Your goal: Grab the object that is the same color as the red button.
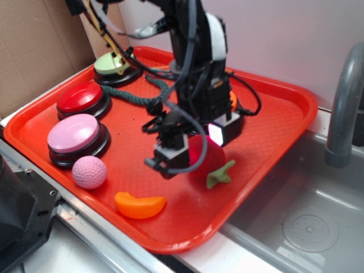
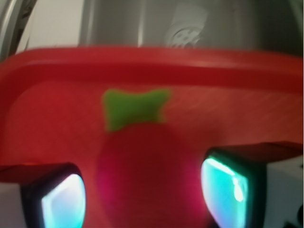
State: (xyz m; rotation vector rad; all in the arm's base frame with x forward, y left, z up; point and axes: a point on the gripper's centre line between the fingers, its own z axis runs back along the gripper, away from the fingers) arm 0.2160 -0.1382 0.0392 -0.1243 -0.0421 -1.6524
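The gripper is ready to close: its lit fingers are on either side of the red strawberry, below its green leaf.
The object, a fuzzy dark-red strawberry toy with a green felt leaf, lies on the red tray right of centre. My gripper is lowered over it and open, one finger on each side. In the wrist view the strawberry fills the gap between the two lit pads, with its leaf pointing toward the tray's rim. Only a narrow gap shows at each pad. The red button stands at the tray's left, apart from the gripper.
A pink button, a green button and a dark green rope sit at the left and back. A pink ball and an orange slice lie near the front. A sink and faucet are to the right.
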